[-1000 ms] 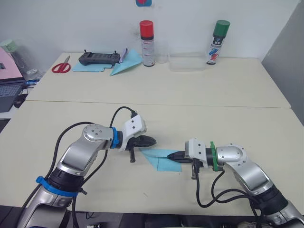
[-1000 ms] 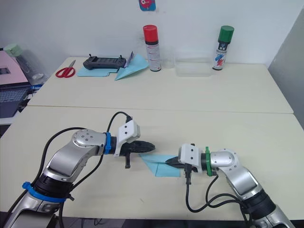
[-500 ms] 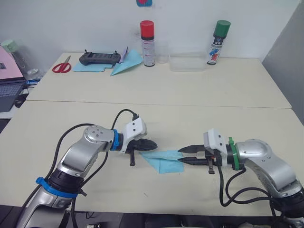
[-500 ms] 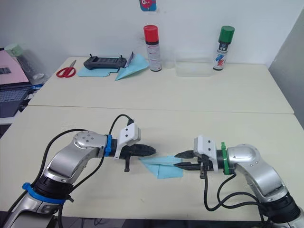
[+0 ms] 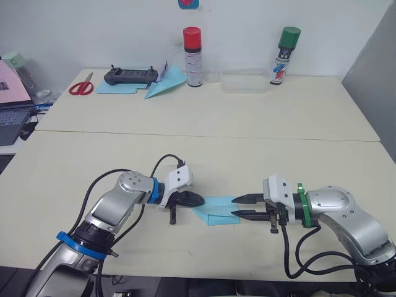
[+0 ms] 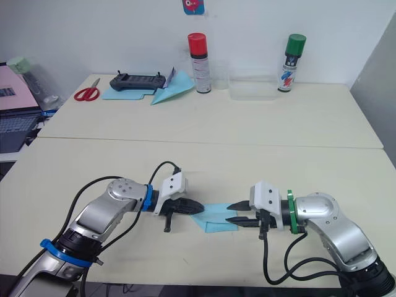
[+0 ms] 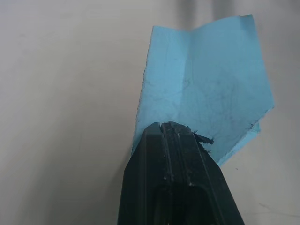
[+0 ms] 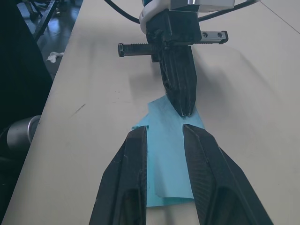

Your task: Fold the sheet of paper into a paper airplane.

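The light blue sheet of paper [image 5: 219, 211] [image 8: 169, 154] is still folded flat, so the paper airplane's wings need to be spread open next; it's too early for my right gripper to pinch the middle fold.
The sheet of paper [image 5: 216, 209] is light blue and folded into a small flat wedge. It lies on the near table between my two grippers. My left gripper [image 5: 199, 200] is shut, and its tip rests on the paper's left edge [image 7: 206, 93]. The paper lies flat under the tip, not between the fingers. My right gripper [image 5: 236, 206] is open at the paper's right edge. Its two fingers sit over that end of the paper [image 8: 166, 140] without closing on it. In the right wrist view the left gripper [image 8: 185, 110] points at me from across the paper.
On the far table stand a red-capped spray can [image 5: 192, 55], a green-capped spray can [image 5: 283, 54] and a clear container [image 5: 244, 80]. A black controller [image 5: 129, 75], red scissors [image 5: 80, 88] and a blue paper dart [image 5: 166, 81] lie at the back left. A laptop [image 5: 12, 117] sits at the left edge.
My right gripper let go of the paper's right end, opened and pulled back to the right. It has since crept back toward the edge. My left gripper slid toward the front, onto the paper, staying shut.
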Motion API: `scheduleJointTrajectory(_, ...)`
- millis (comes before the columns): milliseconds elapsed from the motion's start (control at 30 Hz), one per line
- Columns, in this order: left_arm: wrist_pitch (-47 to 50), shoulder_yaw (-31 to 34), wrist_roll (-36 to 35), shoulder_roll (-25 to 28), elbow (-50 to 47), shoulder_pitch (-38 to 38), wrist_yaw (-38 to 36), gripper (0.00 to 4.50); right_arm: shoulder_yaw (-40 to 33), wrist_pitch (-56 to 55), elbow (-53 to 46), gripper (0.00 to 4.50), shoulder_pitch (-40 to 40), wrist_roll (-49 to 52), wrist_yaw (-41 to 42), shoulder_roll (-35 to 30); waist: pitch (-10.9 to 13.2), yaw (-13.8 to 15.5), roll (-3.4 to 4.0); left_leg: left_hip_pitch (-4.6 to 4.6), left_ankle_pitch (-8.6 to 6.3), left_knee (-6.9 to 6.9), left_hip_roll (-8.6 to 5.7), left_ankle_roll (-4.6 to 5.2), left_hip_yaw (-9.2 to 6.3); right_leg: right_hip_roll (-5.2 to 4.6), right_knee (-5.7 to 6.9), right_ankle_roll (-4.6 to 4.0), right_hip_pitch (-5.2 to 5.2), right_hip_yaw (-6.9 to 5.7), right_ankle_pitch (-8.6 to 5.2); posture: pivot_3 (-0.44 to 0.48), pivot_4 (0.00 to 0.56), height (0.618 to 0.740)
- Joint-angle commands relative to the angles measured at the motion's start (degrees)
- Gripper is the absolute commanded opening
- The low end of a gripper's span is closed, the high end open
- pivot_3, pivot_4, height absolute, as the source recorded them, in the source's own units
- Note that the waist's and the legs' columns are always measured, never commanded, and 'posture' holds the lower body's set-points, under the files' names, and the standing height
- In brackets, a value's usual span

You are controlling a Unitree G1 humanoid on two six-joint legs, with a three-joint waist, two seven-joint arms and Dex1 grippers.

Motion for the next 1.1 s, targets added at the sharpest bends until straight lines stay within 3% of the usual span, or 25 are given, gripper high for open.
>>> scheduleJointTrajectory(33, 0.3, -1.4, 1.1, -0.2, 1.2, 1.5, -0.4, 0.00, -0.8, -3.4, -1.6, 1.23, 0.8, -1.4, 0.0, -0.8, 0.0, 0.0, 0.00, 0.01, 0.00, 0.00, 0.00, 0.00, 0.00, 0.00, 0.00, 0.00, 0.02, 0.00, 0.00, 0.000, 0.150, 0.740)
scheduleJointTrajectory(100, 0.3, -1.3, 1.1, -0.1, 1.2, 1.5, -0.5, 0.00, -0.7, -4.2, -1.3, 1.23, 1.1, -1.6, 0.1, -1.0, 0.0, 0.0, 0.00, 0.04, 0.00, 0.00, 0.00, 0.00, 0.00, 0.00, 0.00, 0.01, 0.04, 0.01, -0.01, 0.000, 0.150, 0.740)
scheduleJointTrajectory(167, 0.5, -1.1, 1.0, -0.2, 1.5, 0.9, -0.5, 0.00, -0.3, -7.5, -0.5, 1.61, 1.8, -2.9, 1.0, -1.2, 0.0, 0.0, 0.00, 0.06, 0.00, 0.00, 0.00, 0.00, 0.00, 0.00, 0.00, 0.01, 0.06, 0.00, -0.01, 0.000, 0.150, 0.740)
scheduleJointTrajectory(300, 1.6, -0.7, 0.2, 0.0, 1.0, 0.6, -1.1, 0.00, 3.5, -19.1, 3.5, 2.85, 2.8, -11.2, 0.0, -0.1, 0.0, 0.0, -0.01, 0.08, 0.00, 0.00, 0.00, 0.00, 0.01, 0.00, -0.02, 0.02, 0.08, 0.00, -0.01, 0.000, 0.150, 0.740)
scheduleJointTrajectory(467, 2.2, -0.8, 0.1, -0.2, 0.9, 0.1, -1.3, 0.00, 8.0, -27.3, 9.6, 2.85, 0.5, -16.9, -1.1, 3.9, 0.0, -0.1, -0.01, 0.13, 0.00, 0.00, 0.01, 0.00, 0.01, 0.01, -0.01, 0.02, 0.12, 0.00, -0.01, 0.000, 0.150, 0.740)
scheduleJointTrajectory(733, 2.2, -1.2, 0.6, 0.0, 0.9, -0.3, -1.9, 0.00, 12.2, -31.5, 17.7, 2.85, -4.2, -21.5, -3.6, 11.1, 0.0, -0.1, -0.02, 0.14, 0.00, 0.00, 0.00, 0.00, 0.00, 0.01, -0.01, 0.01, 0.14, 0.00, -0.01, 0.000, 0.150, 0.740)
scheduleJointTrajectory(833, 2.2, -1.2, 0.7, 0.1, 0.9, -0.1, -1.9, 0.00, 11.6, -31.1, 18.5, 2.28, -4.5, -20.5, -3.7, 12.0, 0.0, -0.1, -0.02, 0.14, 0.00, 0.00, 0.00, 0.00, -0.01, 0.01, -0.01, 0.00, 0.15, -0.01, 0.00, 0.000, 0.150, 0.740)
scheduleJointTrajectory(1033, 1.7, -0.6, 1.2, 0.8, 1.9, -0.4, -2.0, 0.00, 11.0, -26.2, 15.8, 0.13, -4.0, -16.2, -2.1, 11.7, 0.0, -0.1, -0.02, 0.16, 0.00, 0.00, 0.01, 0.00, -0.02, 0.01, 0.00, -0.01, 0.17, -0.01, 0.01, 0.000, 0.150, 0.740)
scheduleJointTrajectory(1100, 1.0, -0.6, 1.7, 1.5, 2.6, -0.6, -2.1, 0.00, 11.0, -24.4, 14.5, 0.05, -4.3, -15.5, -2.1, 11.8, 0.0, -0.1, -0.01, 0.17, 0.00, 0.00, 0.01, 0.00, -0.02, 0.01, 0.00, -0.01, 0.17, -0.01, 0.00, 0.000, 0.150, 0.740)
